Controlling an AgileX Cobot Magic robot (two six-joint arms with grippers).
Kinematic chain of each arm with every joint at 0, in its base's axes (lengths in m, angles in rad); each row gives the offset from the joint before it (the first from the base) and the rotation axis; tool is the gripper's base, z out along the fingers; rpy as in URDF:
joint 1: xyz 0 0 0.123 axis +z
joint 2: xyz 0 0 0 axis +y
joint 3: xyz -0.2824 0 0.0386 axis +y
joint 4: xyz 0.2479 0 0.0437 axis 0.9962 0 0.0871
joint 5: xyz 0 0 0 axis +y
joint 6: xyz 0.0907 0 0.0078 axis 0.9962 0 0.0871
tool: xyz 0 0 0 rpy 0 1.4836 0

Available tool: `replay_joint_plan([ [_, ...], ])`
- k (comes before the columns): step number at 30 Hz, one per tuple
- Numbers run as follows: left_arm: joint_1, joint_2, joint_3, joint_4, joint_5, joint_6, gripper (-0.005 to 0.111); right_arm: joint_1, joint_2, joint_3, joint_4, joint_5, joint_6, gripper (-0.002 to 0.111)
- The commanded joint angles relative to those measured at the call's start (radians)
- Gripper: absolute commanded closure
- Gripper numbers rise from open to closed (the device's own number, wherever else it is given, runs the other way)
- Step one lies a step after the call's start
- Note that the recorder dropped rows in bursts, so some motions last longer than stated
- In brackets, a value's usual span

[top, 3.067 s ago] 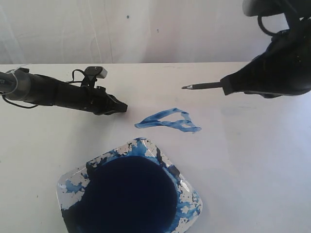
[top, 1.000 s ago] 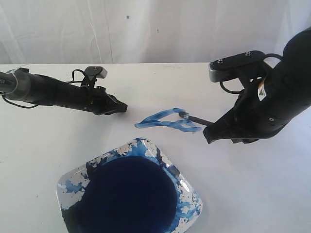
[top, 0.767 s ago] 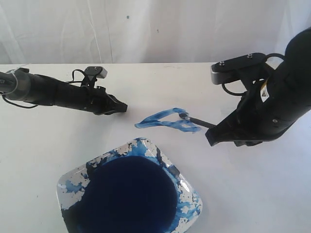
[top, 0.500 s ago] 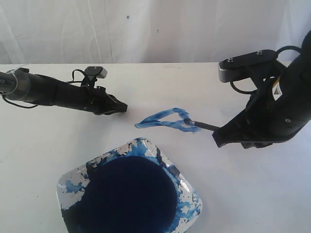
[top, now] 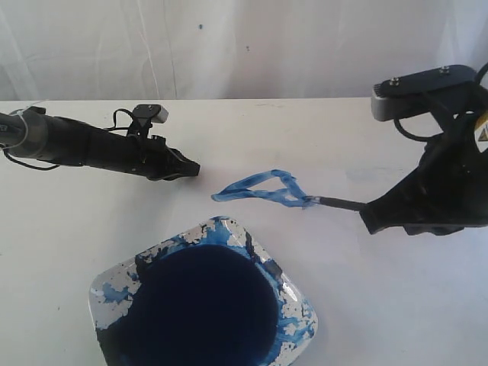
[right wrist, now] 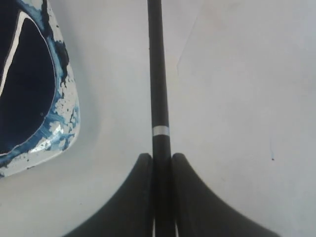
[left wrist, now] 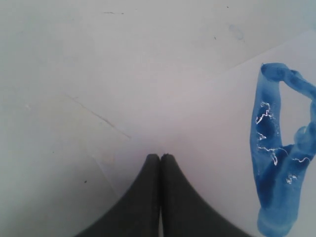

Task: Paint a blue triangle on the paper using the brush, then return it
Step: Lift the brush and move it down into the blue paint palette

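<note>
My right gripper moves the black brush [top: 335,203] to the dish before letting go, since the brush has its tip on the blue triangle, short of the dish.
A blue triangle [top: 263,190] of uneven strokes lies on the white paper [top: 252,152], just beyond the paint dish. The black brush [top: 335,203] rests its tip on the triangle's right corner, and my right gripper [top: 371,216] is shut on its handle. In the right wrist view the brush [right wrist: 157,74] runs straight out from between the fingers of the right gripper [right wrist: 162,159]. My left gripper [top: 194,168] lies low over the paper left of the triangle, shut on nothing. The left wrist view has that gripper [left wrist: 160,157] near the paper's edge, with the triangle [left wrist: 277,153] off to one side.
A square dish [top: 303,320] holding a dark blue paint pool [top: 202,309] sits at the front, its rim smeared blue; it also shows in the right wrist view as the dish [right wrist: 61,111]. A white backdrop rises behind the table.
My right arm came down from above the table, set the brush tip on the triangle's right side, then drew it rightward along the stroke. The left arm has stayed still.
</note>
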Motion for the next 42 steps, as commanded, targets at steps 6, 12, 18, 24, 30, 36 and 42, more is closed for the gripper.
replay_joint_plan([
  [6, -0.003, 0.001, -0.003, -0.013, 0.009, -0.006, 0.107, 0.002, -0.05, 0.001, 0.0, -0.165, -0.006, 0.108],
  [12, -0.003, 0.001, -0.003, -0.013, 0.009, -0.006, 0.107, 0.002, -0.105, 0.001, 0.127, -0.112, -0.184, 0.108],
  [18, -0.003, 0.001, -0.003, -0.013, 0.009, -0.006, 0.107, 0.002, -0.161, 0.002, 0.445, 0.008, -0.363, 0.108],
  [24, -0.003, 0.001, -0.003, -0.013, 0.009, -0.006, 0.107, 0.002, -0.17, 0.064, 0.461, 0.127, -0.408, 0.108],
  [30, -0.003, 0.001, -0.003, -0.013, 0.009, -0.006, 0.107, 0.002, -0.176, 0.16, 0.499, 0.143, -0.487, 0.108],
  [36, -0.003, 0.001, -0.003, -0.013, 0.009, -0.006, 0.107, 0.002, -0.176, 0.226, 0.493, 0.091, -0.494, 0.108],
  [42, -0.003, 0.001, -0.003, -0.013, 0.009, -0.006, 0.107, 0.002, -0.176, 0.249, 0.488, 0.069, -0.498, 0.108],
])
